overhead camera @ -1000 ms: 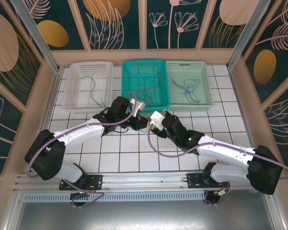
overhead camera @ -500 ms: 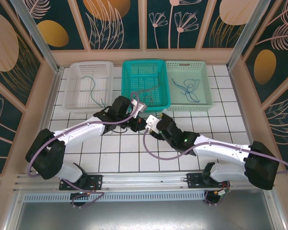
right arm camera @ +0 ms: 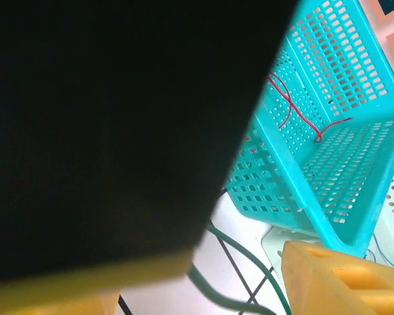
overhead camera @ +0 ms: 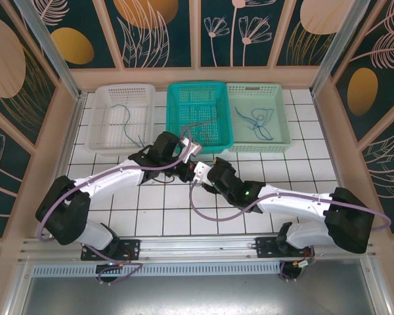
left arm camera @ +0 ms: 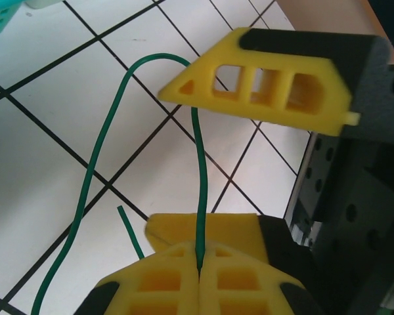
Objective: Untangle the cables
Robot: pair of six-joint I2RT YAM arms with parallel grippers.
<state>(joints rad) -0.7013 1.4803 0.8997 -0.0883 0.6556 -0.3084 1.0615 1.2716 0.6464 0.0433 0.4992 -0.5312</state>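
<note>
Next, my right gripper grabs the green cable (left arm camera: 97,156) across the part near the cable's held end (left arm camera: 202,167), so the loop stays free to untangle.
A thin green cable (left arm camera: 97,156) loops over the white tiles. My left gripper (left arm camera: 199,254) is shut on one end of it, which rises straight from between the yellow fingers. My right gripper (right arm camera: 230,289) is open; one of its yellow fingers (left arm camera: 262,85) is above that strand and the other just below it, so the strand runs between them. In the top view both grippers (overhead camera: 196,172) meet just in front of the teal basket (overhead camera: 198,141). A red cable (right arm camera: 301,110) lies in that basket. A blue cable (overhead camera: 126,118) lies in the white basket, and dark blue ones (overhead camera: 255,123) in the mint basket.
Three baskets stand in a row at the back: white (overhead camera: 100,131), teal, and mint (overhead camera: 284,131). A large dark blurred mass (right arm camera: 118,118) blocks the left of the right wrist view. Wooden walls enclose the tiled floor (overhead camera: 171,210).
My right arm has moved slightly left, its gripper still close to the left one. The left arm has hardly moved.
</note>
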